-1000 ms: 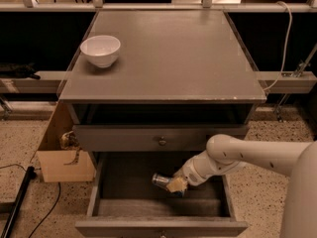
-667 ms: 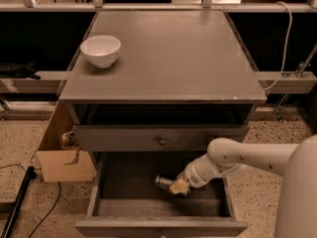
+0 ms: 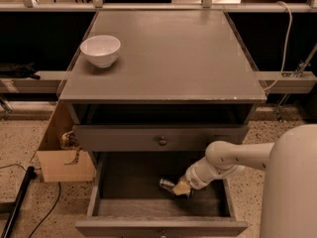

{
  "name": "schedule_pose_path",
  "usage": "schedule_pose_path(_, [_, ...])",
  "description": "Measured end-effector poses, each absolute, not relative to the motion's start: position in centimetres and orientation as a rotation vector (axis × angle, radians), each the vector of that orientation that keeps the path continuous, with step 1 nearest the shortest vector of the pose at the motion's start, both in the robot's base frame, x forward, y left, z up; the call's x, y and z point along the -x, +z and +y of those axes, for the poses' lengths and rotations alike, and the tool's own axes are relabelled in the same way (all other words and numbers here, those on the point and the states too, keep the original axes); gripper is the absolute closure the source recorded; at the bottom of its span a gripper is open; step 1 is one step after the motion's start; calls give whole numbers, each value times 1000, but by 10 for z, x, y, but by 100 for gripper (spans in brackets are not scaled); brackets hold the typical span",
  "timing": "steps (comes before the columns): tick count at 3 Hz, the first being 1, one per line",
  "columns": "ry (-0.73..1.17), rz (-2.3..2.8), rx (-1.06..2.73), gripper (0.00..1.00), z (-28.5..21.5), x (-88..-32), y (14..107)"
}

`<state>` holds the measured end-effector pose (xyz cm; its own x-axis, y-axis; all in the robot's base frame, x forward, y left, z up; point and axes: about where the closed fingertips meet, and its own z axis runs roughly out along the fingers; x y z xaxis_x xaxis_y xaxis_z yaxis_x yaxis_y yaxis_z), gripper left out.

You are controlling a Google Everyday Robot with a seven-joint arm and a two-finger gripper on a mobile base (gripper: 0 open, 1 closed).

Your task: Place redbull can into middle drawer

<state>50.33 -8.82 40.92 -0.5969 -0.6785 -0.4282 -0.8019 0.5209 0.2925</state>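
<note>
The redbull can [image 3: 166,183] is low over the bottom of the middle drawer, so I should open my gripper now. The can would stay inside.
The middle drawer [image 3: 126,185] is pulled out at the bottom of the grey cabinet, showing its bare floor and side walls. My arm reaches into it from the right. My gripper [image 3: 179,188] is low inside the drawer, right of centre, shut on the redbull can [image 3: 166,183]. The can lies tilted on its side, its silver end pointing left, just above or on the drawer floor; I cannot tell which.
A white bowl [image 3: 100,50] stands at the back left of the cabinet top [image 3: 168,58]. A shut drawer front with a round knob [image 3: 162,141] sits above the open drawer. A cardboard box [image 3: 62,155] stands on the floor at the left. A cable [image 3: 285,43] hangs at the right.
My gripper with the can has shifted slightly right and lower inside the drawer. Nothing else has moved.
</note>
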Motion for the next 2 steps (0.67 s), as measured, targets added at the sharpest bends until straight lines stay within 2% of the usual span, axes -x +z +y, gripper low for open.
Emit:
schedule_pose_path(1, [683,2503,1247,97,-88,-503,409])
schedule_pose_path(2, [683,2503,1247,73,-88,-503,409])
